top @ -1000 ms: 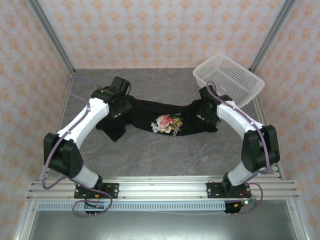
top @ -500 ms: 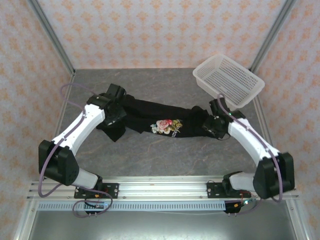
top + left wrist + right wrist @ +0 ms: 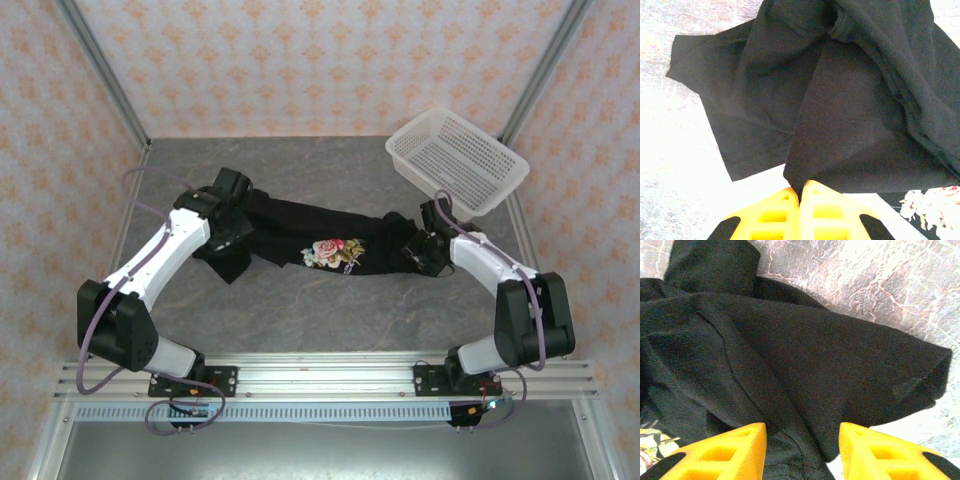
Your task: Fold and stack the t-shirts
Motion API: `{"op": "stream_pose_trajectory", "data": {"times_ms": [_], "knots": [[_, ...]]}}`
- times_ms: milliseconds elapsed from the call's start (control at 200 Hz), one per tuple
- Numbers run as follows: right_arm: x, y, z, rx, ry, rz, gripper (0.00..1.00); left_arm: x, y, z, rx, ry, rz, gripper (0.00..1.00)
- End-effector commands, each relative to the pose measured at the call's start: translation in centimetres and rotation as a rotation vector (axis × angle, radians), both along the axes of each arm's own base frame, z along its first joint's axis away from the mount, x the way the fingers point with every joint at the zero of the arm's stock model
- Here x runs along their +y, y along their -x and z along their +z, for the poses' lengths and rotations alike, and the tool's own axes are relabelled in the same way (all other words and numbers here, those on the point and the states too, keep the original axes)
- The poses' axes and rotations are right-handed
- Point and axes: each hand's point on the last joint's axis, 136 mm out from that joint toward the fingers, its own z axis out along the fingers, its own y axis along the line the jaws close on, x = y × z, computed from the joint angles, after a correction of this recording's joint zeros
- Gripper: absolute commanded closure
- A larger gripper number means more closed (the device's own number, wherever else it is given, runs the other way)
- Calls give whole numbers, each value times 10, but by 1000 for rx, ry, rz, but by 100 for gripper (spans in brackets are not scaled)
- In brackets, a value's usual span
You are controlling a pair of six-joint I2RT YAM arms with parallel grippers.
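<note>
I will next grab the folds at the t-shirt's end opposite my left gripper with my right gripper, so that both grippers can spread the black t-shirt (image 3: 320,232) for folding.
The black t-shirt (image 3: 320,232) lies stretched and bunched across the middle of the table, its rose print (image 3: 334,251) facing up. My left gripper (image 3: 232,222) sits at the shirt's left end, shut on a black cloth edge (image 3: 805,175) that runs up between its yellow fingertips (image 3: 772,212). A sleeve (image 3: 705,75) spreads flat on the table to the left. My right gripper (image 3: 420,250) hovers open over the shirt's right end, its yellow fingers (image 3: 725,450) apart, with black folds (image 3: 805,390) lying between them and nothing pinched.
A white mesh basket (image 3: 457,158) sits tilted at the back right corner, close behind my right arm. Grey marbled tabletop (image 3: 330,310) lies in front of the shirt. Metal frame posts and patterned walls bound the table.
Over the second the shirt kept much the same long band shape. My right gripper swung right and down to the shirt's right end. The left gripper shifted slightly forward, still holding cloth.
</note>
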Motion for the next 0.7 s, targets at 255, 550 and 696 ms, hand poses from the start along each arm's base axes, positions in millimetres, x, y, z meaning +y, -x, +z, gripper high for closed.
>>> {"op": "stream_pose_trajectory", "data": {"times_ms": [255, 550, 696], "knots": [[11, 2, -5, 10, -77, -15, 62, 1, -7, 1, -8, -9, 2, 100], [7, 24, -13, 78, -68, -43, 74, -1, -11, 0, -13, -3, 5, 100], [13, 20, -10, 74, -84, -42, 74, -1, -13, -1, -15, 1, 7, 100]]}}
